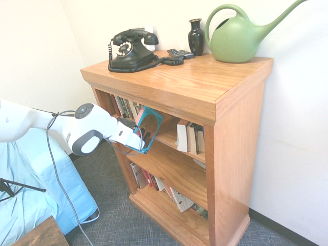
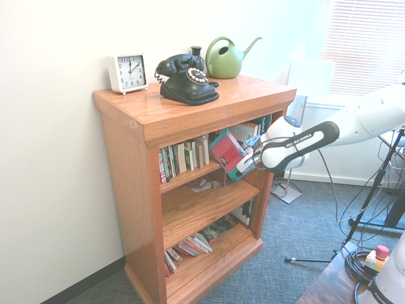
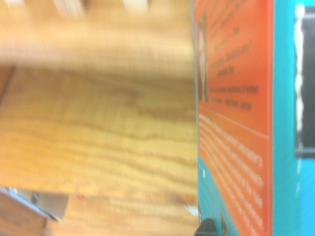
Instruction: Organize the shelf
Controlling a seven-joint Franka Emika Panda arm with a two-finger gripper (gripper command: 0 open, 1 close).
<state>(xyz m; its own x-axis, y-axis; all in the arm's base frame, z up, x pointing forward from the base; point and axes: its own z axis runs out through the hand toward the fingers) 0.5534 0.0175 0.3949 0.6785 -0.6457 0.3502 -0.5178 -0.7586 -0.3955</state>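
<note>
The teal and red book (image 1: pixel 150 128) is still short of the board of the shelf's top section, so it should go about 6 cm farther into that section and about 3 cm up next, before my gripper releases it.
The shelf (image 1: pixel 195 82) is an orange-brown oak bookcase, also seen from the other side as the shelf (image 2: pixel 190 114). My gripper (image 1: pixel 139 139) is shut on a teal and red book (image 1: pixel 150 128), holding it tilted in front of the top compartment. From the opposite side the book (image 2: pixel 226 152) shows its red and teal cover at the gripper (image 2: pixel 243 168). Close up, the book (image 3: pixel 236 123) fills the wrist view beside blurred oak board. Upright books (image 2: pixel 183 158) stand in the top compartment.
On top stand a black rotary telephone (image 1: pixel 130 50), a dark vase (image 1: pixel 196 36), a green watering can (image 1: pixel 238 37) and a white clock (image 2: pixel 128 73). More books (image 1: pixel 189 137) stand at the top compartment's far end. Leaning books (image 1: pixel 159 184) fill the bottom compartment. A paper (image 2: pixel 205 185) lies on the middle board.
</note>
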